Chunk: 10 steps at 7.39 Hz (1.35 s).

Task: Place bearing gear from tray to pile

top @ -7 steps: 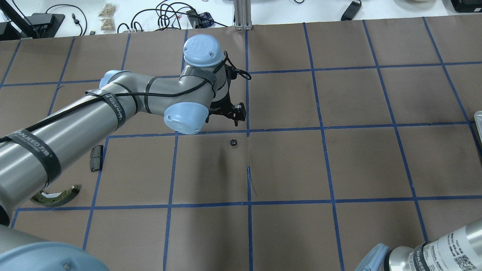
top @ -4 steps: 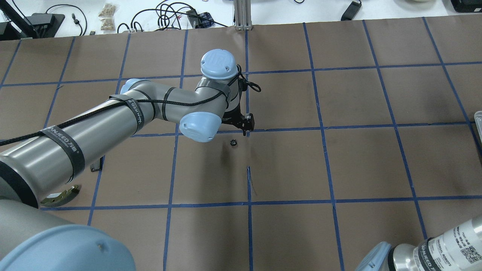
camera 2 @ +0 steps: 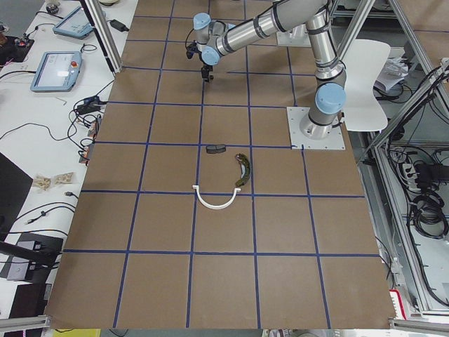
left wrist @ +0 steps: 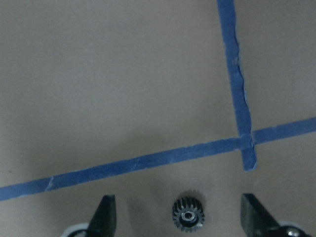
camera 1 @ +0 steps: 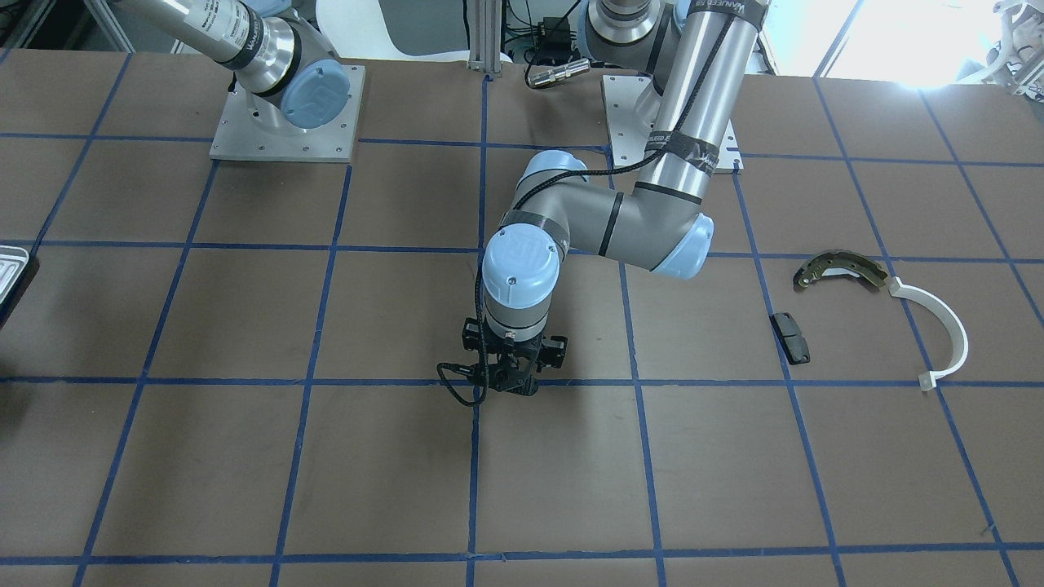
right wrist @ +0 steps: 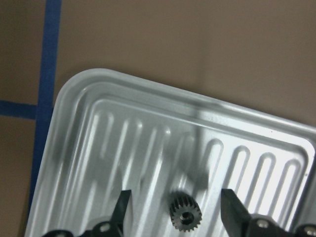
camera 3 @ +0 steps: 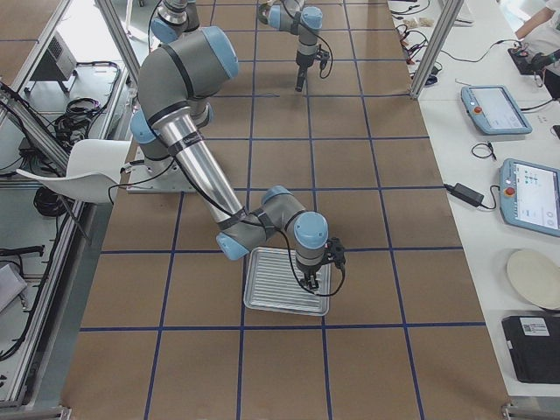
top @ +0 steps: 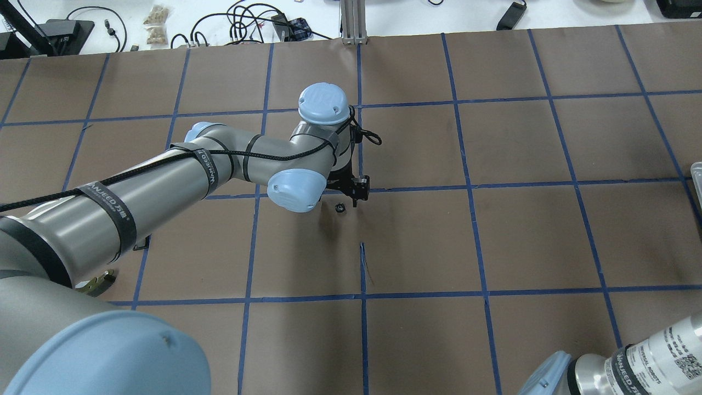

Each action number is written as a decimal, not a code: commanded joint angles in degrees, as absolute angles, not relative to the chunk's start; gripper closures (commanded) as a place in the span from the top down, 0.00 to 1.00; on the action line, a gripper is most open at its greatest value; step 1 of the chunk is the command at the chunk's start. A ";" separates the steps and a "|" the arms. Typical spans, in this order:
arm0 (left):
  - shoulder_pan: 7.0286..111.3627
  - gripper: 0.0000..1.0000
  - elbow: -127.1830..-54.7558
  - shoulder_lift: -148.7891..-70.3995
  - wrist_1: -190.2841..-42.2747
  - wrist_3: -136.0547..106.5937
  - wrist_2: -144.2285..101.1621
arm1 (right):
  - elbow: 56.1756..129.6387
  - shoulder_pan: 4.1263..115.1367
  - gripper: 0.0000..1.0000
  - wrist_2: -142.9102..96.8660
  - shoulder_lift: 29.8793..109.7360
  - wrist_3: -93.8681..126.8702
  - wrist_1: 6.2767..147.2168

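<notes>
My left gripper grabs the small dark gear by its toothed rim (left wrist: 188,206) next, to carry it over to the other parts spread out on the table.
A small dark bearing gear (left wrist: 188,215) lies on the brown table mat near a blue tape crossing; it also shows in the overhead view (top: 339,207). My left gripper (left wrist: 178,201) is open, low over it, a finger on each side. A second gear (right wrist: 185,215) lies in the silvery ridged tray (right wrist: 148,143). My right gripper (right wrist: 176,197) is open just above that gear. The other parts lie spread out on my left side: a brake shoe (camera 1: 840,269), a white arc (camera 1: 946,326) and a dark pad (camera 1: 791,337).
The tray (camera 3: 286,293) lies at the table's right end, its edge just showing in the overhead view (top: 696,181). Cables and tablets lie beyond the table's far edge. My left arm (top: 164,181) hides most of the spread-out parts in the overhead view.
My left arm has swung to the right and come down, so its gripper now stands right over the gear on the table. The gear has not moved.
</notes>
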State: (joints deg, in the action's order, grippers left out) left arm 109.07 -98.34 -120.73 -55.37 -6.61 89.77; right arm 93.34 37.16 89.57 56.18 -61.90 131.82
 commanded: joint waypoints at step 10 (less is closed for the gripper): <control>91.38 0.00 -92.03 -113.83 -71.26 8.82 94.64 | 93.95 43.82 0.00 89.39 66.68 -54.00 125.78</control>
State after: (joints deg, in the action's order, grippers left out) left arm 98.07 -93.34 -115.45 -67.48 2.92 92.57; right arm 93.69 39.72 90.39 63.07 -57.44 127.82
